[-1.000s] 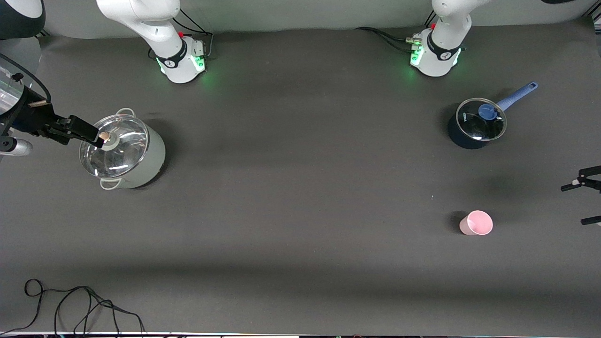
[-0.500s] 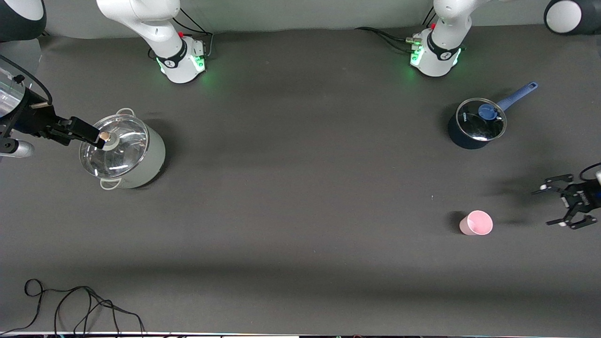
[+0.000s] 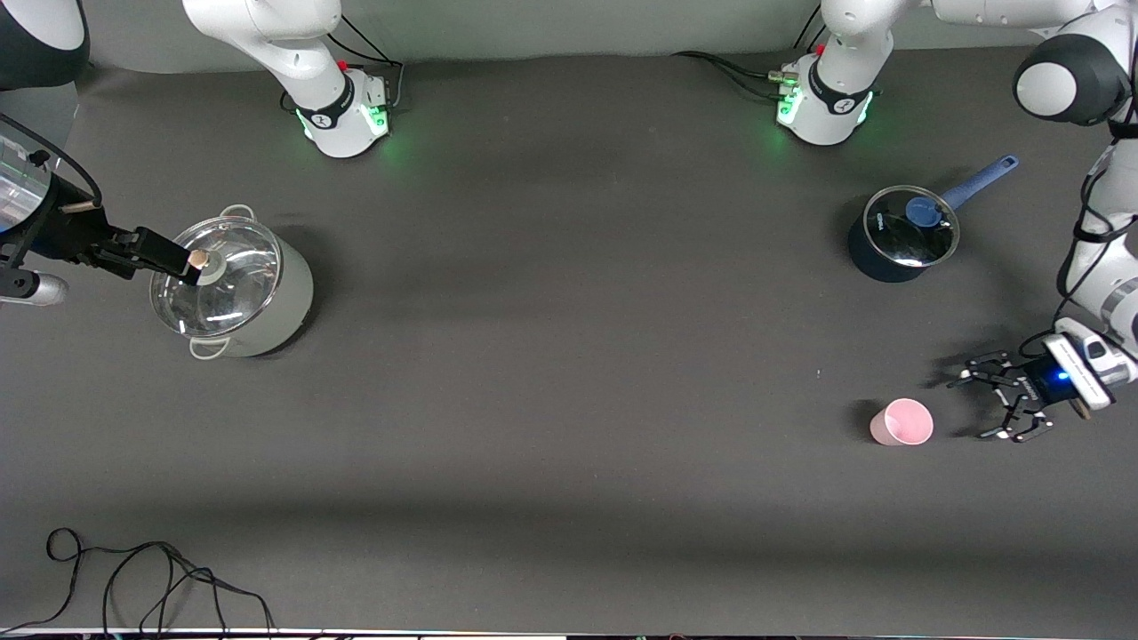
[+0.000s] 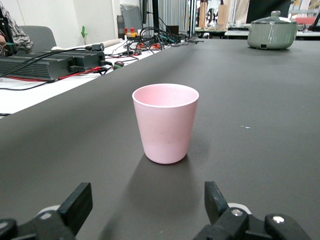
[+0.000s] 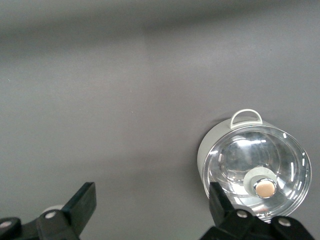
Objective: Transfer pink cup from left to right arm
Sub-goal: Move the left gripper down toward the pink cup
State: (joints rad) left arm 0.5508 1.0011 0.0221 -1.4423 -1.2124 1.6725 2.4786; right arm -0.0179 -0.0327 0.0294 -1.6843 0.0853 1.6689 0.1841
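Observation:
The pink cup needs to be handed over to the right arm (image 3: pixel 96 240), so my left gripper next needs to grab the cup around its body (image 3: pixel 899 425).
The pink cup (image 3: pixel 901 421) stands upright on the dark table mat, toward the left arm's end and nearer the front camera than the blue saucepan. My left gripper (image 3: pixel 972 409) hangs low just beside the cup, on the side toward the table's end, open and holding nothing. In the left wrist view the pink cup (image 4: pixel 165 122) stands a short way ahead of the left gripper (image 4: pixel 148 202), centred on the gap and apart from both fingers. My right gripper (image 3: pixel 188 264) waits in the air over the grey pot's rim, open and empty, as the right wrist view shows (image 5: pixel 150 202).
A grey-green pot with a glass lid (image 3: pixel 233 289) stands toward the right arm's end. A dark blue saucepan with lid and blue handle (image 3: pixel 900 233) stands near the left arm's base. A black cable (image 3: pixel 133 578) lies by the table's front edge.
My left gripper has come in from the table's end to just beside the pink cup, still open. The right gripper has barely shifted.

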